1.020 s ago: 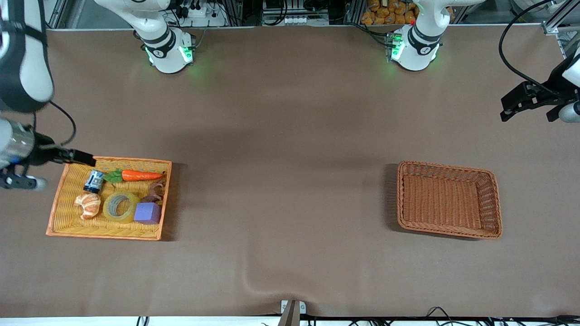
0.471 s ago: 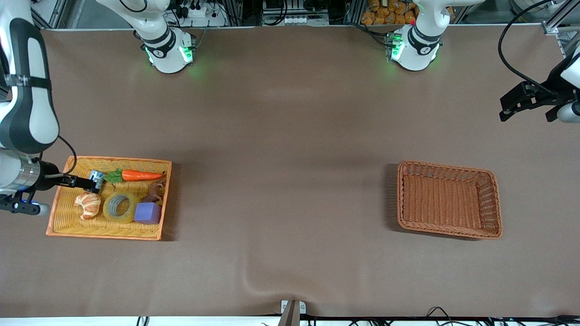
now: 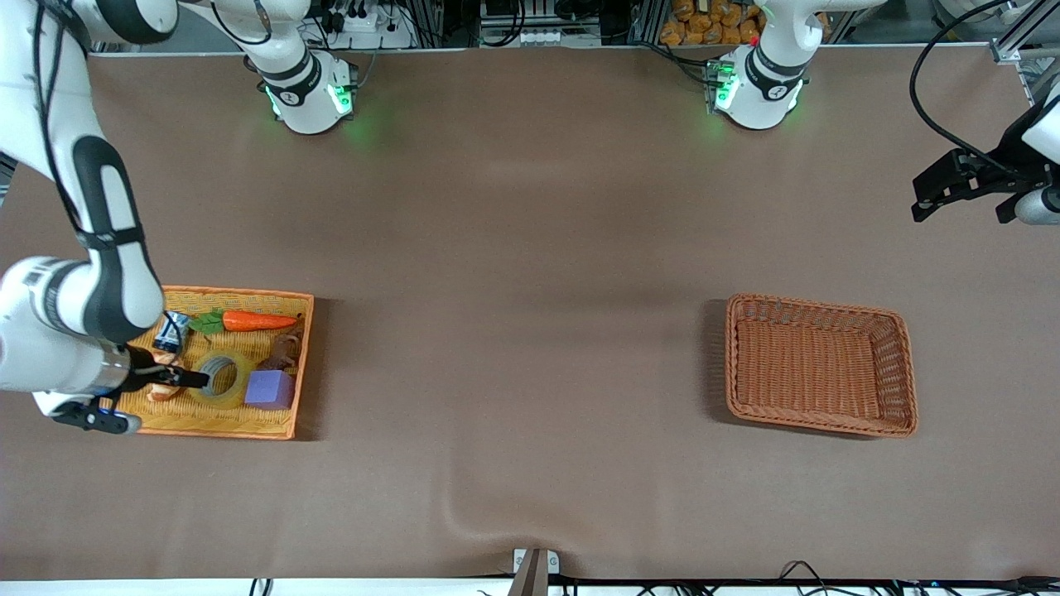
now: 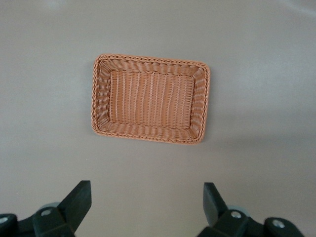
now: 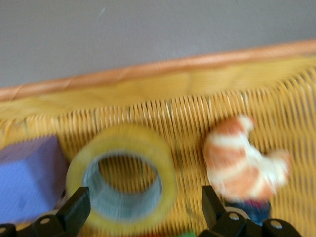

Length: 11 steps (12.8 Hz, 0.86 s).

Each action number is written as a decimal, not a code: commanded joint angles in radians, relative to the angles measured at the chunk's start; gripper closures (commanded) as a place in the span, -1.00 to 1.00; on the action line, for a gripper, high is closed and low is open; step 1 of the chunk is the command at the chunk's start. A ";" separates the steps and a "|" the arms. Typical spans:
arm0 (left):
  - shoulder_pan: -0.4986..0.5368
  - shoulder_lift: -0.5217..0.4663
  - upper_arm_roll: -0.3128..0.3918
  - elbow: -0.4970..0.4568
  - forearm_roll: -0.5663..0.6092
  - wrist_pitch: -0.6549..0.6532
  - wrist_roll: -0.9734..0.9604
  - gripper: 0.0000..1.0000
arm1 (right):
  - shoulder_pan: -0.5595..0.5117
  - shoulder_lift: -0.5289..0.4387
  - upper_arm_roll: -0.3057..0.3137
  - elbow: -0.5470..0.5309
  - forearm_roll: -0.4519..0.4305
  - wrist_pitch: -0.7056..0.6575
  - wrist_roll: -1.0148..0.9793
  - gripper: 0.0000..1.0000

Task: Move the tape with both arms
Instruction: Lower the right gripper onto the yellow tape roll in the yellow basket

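The tape's hole (image 3: 220, 376) is still a bit away from my right gripper's fingers, one of which is above the tape's yellow rim (image 3: 237, 392) and the other beside the tape. They need to move down about 4 cm and about 4 cm across, to bring the finger above the rim into the hole, before they close on the tape.
The tape (image 3: 222, 378), a translucent yellow roll, lies flat in the yellow tray (image 3: 207, 427) toward the right arm's end of the table, between a croissant and a purple cube. My right gripper (image 3: 186, 377) hangs low over the tray at the tape's edge, open and empty. In the right wrist view the tape (image 5: 126, 140) fills the space ahead of the right gripper (image 5: 144, 197), with one finger above the roll's yellow rim and the other beside the roll. My left gripper (image 3: 932, 199) waits, open and empty, high at the left arm's end of the table. The left wrist view shows the left gripper (image 4: 146, 191) and the empty wicker basket ahead of it.
The tray also holds a croissant (image 5: 242, 158), a purple cube (image 3: 269, 389), a carrot (image 3: 257, 320), a small blue can (image 3: 170, 331) and a brown object (image 3: 281, 352). An empty brown wicker basket (image 3: 907, 372) sits toward the left arm's end of the table, also seen as the basket (image 4: 148, 59) in the left wrist view.
The right arm has swung from beside the tray's far corner down over the tray, so its gripper now sits at the tape. The left arm has not moved.
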 commanded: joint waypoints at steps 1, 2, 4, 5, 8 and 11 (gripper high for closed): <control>0.012 -0.007 -0.001 0.000 -0.018 -0.013 0.028 -1.00 | 0.016 0.011 0.005 0.040 -0.049 -0.004 0.009 -1.00; 0.012 -0.007 -0.001 0.000 -0.018 -0.013 0.030 -1.00 | 0.014 0.005 0.006 0.031 -0.049 -0.011 0.003 -1.00; 0.012 -0.006 -0.001 0.002 -0.019 -0.013 0.028 -1.00 | -0.005 0.004 0.006 0.031 -0.047 -0.050 -0.003 -1.00; 0.012 -0.007 -0.001 0.002 -0.019 -0.013 0.028 -1.00 | -0.010 0.006 0.006 0.028 -0.046 -0.070 -0.006 -1.00; 0.010 -0.006 -0.001 0.002 -0.018 -0.013 0.028 -1.00 | -0.002 0.009 0.009 -0.044 -0.010 -0.082 0.007 -1.00; 0.012 -0.007 0.000 0.000 -0.019 -0.013 0.028 -1.00 | -0.016 0.017 0.008 -0.058 0.007 -0.088 -0.006 -1.00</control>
